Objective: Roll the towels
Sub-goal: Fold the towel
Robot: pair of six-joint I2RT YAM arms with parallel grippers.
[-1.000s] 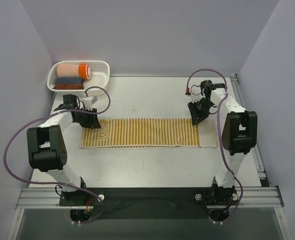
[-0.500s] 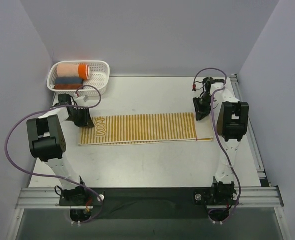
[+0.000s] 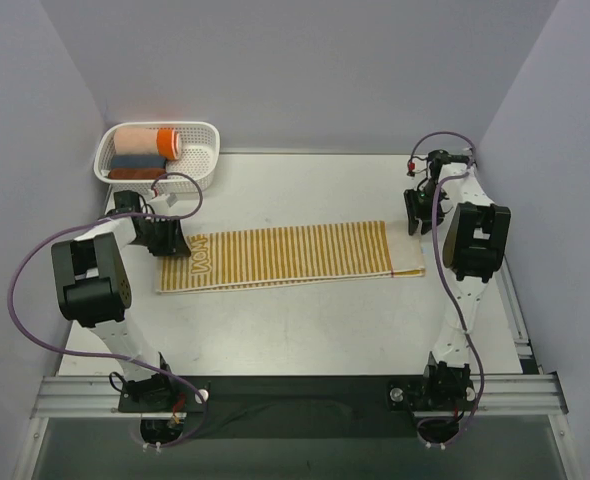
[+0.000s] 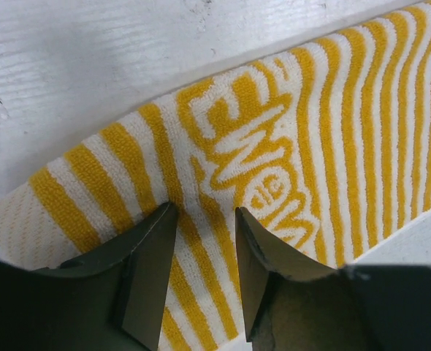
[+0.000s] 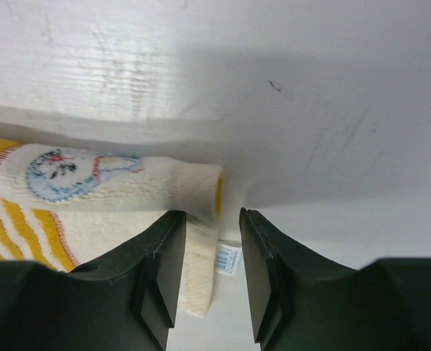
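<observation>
My right gripper is going to pick up the cream end of the towel (image 3: 285,255) next by its curled edge (image 3: 414,229), to fold the towel over toward the lettering for rolling.
The striped yellow-and-white towel (image 3: 285,255) lies flat and stretched out across the table's middle. Its white lettering (image 3: 200,258) is at the left end. My left gripper (image 3: 167,240) stands open over that end. In the left wrist view its tips (image 4: 204,212) straddle a stripe of the towel (image 4: 288,131) beside the lettering (image 4: 267,161). My right gripper (image 3: 415,212) hangs open just behind the towel's right end. In the right wrist view a curled cream corner of the towel (image 5: 197,186) sits between the fingers of this gripper (image 5: 212,213). The cartoon figure (image 5: 55,172) and a small label (image 5: 228,259) lie nearby.
A white basket (image 3: 210,150) at the back left holds a peach-and-orange roll (image 3: 145,140), a grey-blue roll (image 3: 135,160) and a reddish-brown roll (image 3: 135,173). Walls close in the left, back and right sides.
The towel has been drawn back and to the left and now lies straighter. My right gripper has let go of its right end and moved right and back. The left gripper barely moved lately.
</observation>
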